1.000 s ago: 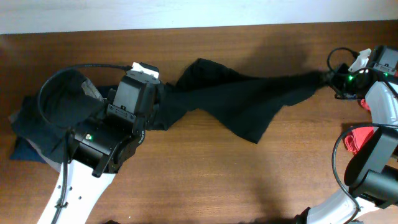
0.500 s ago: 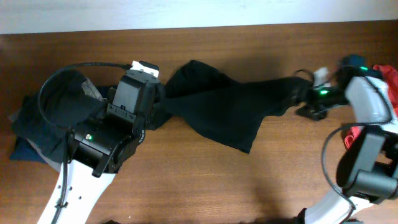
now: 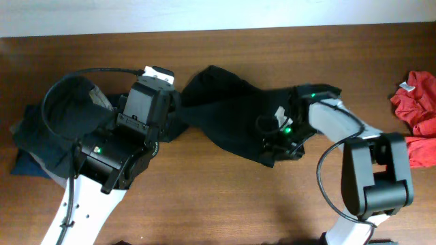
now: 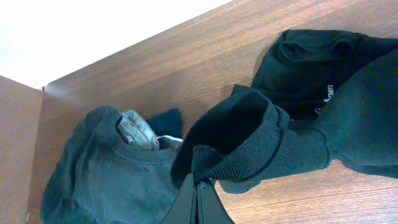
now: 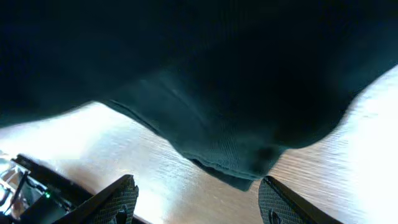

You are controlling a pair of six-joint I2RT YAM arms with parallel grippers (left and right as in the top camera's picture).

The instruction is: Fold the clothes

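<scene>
The black garment's folded edge (image 3: pixel 270 162) (image 5: pixel 240 174) should go into my right gripper next, away from the ribbed edge in my left gripper. Then I will spread the garment out to fold it.
The clothes (image 3: pixel 235 119), a black garment, lie bunched across the middle of the table. In the left wrist view my left gripper (image 4: pixel 200 186) is shut on a ribbed edge of the clothes (image 4: pixel 261 140), which curls up into a loop above the fingertips. My right gripper (image 5: pixel 199 205) is open over the wood, and a folded edge of the clothes (image 5: pixel 230 165) hangs just above the gap, close to the right finger (image 5: pixel 280 205). From overhead, the right arm (image 3: pixel 327 119) reaches in over the garment's lower right edge.
A charcoal-grey garment (image 3: pixel 41 133) lies heaped at the far left, beside and partly under my left arm (image 3: pixel 129 146); it also shows in the left wrist view (image 4: pixel 106 171). A red cloth (image 3: pixel 417 102) sits at the right edge. The wall runs along the table's back.
My right arm has swung from the far right edge to the middle of the table. The garment's stretched right end has been let go and lies spread on the table. The left arm has not moved.
</scene>
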